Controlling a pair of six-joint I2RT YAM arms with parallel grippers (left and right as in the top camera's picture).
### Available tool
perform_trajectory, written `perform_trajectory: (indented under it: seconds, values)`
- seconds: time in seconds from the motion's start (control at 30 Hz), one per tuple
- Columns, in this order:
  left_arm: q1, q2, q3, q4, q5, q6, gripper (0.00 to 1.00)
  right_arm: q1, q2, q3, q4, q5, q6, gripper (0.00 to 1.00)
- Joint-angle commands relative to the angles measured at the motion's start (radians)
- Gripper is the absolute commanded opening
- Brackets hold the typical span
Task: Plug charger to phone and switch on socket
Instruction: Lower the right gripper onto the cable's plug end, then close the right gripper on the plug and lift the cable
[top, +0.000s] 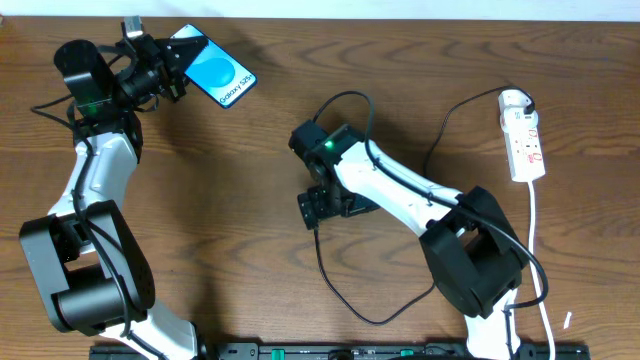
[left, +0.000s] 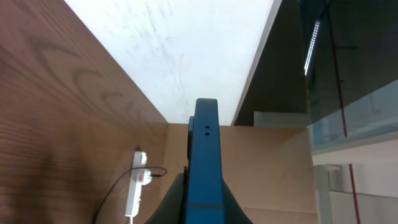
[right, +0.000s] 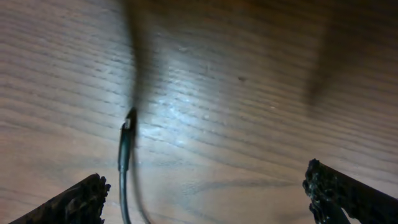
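The charger is below, its plug off-center left in the wrist view, so closing now would miss. My right gripper should lower about 3 cm and move about 3 cm to the left first, then close on the plug.
The phone (top: 218, 72), blue screen with "Galaxy S25", is held off the table at the back left by my left gripper (top: 178, 58), which is shut on it. In the left wrist view the phone (left: 206, 140) stands edge-on between the fingers (left: 205, 196). The charger, a thin black cable (top: 345, 292), loops over the table from the socket (top: 523, 135), a white power strip at the right. My right gripper (top: 312, 210) is open wide, low over the cable's free end. In the right wrist view the plug tip (right: 128, 126) lies on the wood near the left finger, untouched, and the jaws (right: 211, 199) are empty.
The socket's white cord (top: 538, 250) runs down the right edge of the table. The power strip also shows far off in the left wrist view (left: 137, 186). The black cable passes around and under the right arm (top: 400, 195). Bare wood lies between the two arms.
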Motion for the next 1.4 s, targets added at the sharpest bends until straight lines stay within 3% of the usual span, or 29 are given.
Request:
perform_trajectory:
  seconds: [0.0, 0.2, 0.37, 0.6, 0.9, 1.07, 1.27, 1.37]
  values:
    - [0.001, -0.010, 0.007, 0.011, -0.006, 0.032, 0.07, 0.048, 0.004, 0.014, -0.009, -0.036, 0.067, 0.99]
    - [0.001, -0.010, 0.007, 0.011, 0.032, 0.032, 0.07, 0.154, 0.004, 0.014, 0.008, 0.043, 0.214, 0.99]
    - [0.042, -0.010, 0.007, 0.012, 0.036, 0.002, 0.08, 0.158, 0.004, 0.010, 0.010, 0.135, 0.313, 0.99]
    - [0.064, -0.010, 0.007, 0.011, 0.033, 0.002, 0.08, 0.130, 0.044, -0.016, 0.082, 0.138, 0.324, 0.89]
    - [0.063, -0.010, 0.007, 0.011, 0.030, 0.002, 0.07, 0.131, 0.106, -0.016, 0.057, 0.122, 0.324, 0.86]
    - [0.064, -0.010, 0.007, 0.011, 0.029, 0.002, 0.07, 0.131, 0.108, -0.016, 0.057, 0.119, 0.323, 0.51]
    - [0.064, -0.010, 0.007, 0.011, 0.029, 0.002, 0.07, 0.131, 0.108, -0.016, 0.056, 0.118, 0.324, 0.45]
    - [0.064, -0.010, 0.007, 0.011, 0.029, 0.002, 0.07, 0.131, 0.108, -0.016, 0.055, 0.118, 0.324, 0.33]
